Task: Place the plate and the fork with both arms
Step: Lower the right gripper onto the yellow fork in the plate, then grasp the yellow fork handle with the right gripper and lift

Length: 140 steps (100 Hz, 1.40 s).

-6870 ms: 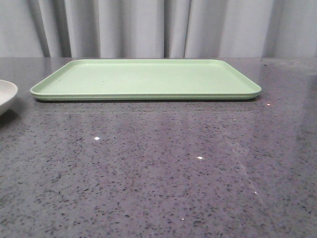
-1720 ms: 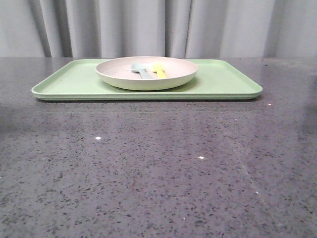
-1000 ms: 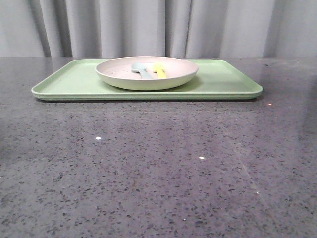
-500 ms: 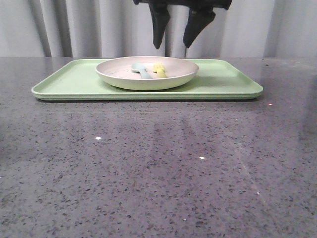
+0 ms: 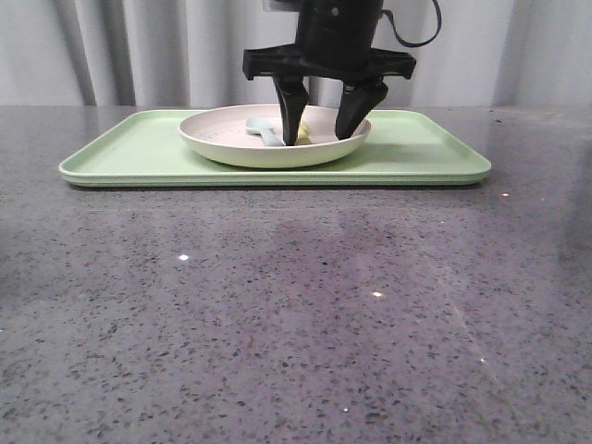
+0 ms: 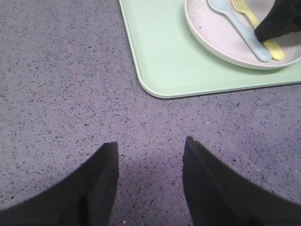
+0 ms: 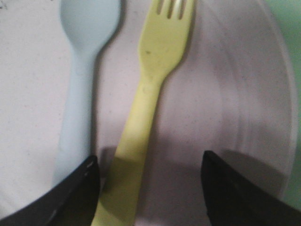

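The fingers of my right gripper reach down beside the yellow fork's handle (image 5: 302, 132), low over the cream-white plate. My right gripper closes on the yellow fork next.
The cream-white plate (image 5: 231, 150) sits on the light-green tray (image 5: 416, 153). The yellow fork (image 5: 303, 137) lies in the plate beside a pale blue spoon (image 5: 264, 131). My right gripper (image 5: 316, 139) is open and low inside the plate. In the right wrist view the fork (image 7: 155, 80) lies on the plate (image 7: 230, 103), its handle between the fingers of the right gripper (image 7: 149, 160), nearer the spoon (image 7: 82, 70). My left gripper (image 6: 150, 141) is open and empty over the bare table, short of the tray corner (image 6: 155, 70). The left wrist view also shows the plate (image 6: 211, 40) and the fork (image 6: 256, 21).
The tray lies along the far side of the grey speckled table (image 5: 296, 314), with a grey curtain (image 5: 139, 55) behind it. The right arm's black body (image 6: 282, 19) hangs over the plate.
The tray was empty at first; then the plate with fork and spoon stood on it. In the last half second the open right gripper has come down from above into the plate, around the fork.
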Available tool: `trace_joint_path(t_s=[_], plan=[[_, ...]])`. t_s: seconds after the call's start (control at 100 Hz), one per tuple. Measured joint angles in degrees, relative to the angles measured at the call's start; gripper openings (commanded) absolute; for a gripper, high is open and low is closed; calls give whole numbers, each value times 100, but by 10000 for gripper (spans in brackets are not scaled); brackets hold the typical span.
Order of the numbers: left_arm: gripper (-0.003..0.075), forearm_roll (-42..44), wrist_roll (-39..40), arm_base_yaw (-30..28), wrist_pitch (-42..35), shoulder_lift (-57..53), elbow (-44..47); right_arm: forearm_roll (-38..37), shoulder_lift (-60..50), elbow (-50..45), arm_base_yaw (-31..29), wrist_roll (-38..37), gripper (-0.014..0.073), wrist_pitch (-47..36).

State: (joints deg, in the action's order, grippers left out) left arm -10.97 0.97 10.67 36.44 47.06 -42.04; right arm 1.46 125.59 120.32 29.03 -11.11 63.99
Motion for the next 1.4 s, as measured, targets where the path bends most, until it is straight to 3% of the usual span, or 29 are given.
trace_joint_path(t_s=[0.14, 0.33, 0.64, 0.76, 1.08, 1.4], plan=[[312, 0, 0, 0, 0, 0, 0, 0, 28, 13, 0, 0, 459, -12], [312, 0, 0, 0, 0, 0, 0, 0, 36, 13, 0, 0, 357, -12], [312, -4, 0, 0, 0, 0, 0, 38, 69, 26, 0, 0, 20, -12], [312, -13, 0, 0, 0, 0, 0, 47, 69, 26, 0, 0, -60, -24], [312, -13, 0, 0, 0, 0, 0, 47, 69, 150, 0, -14, -68, 97], [312, -13, 0, 0, 0, 0, 0, 47, 35, 1111, -253, -3, -68, 696]])
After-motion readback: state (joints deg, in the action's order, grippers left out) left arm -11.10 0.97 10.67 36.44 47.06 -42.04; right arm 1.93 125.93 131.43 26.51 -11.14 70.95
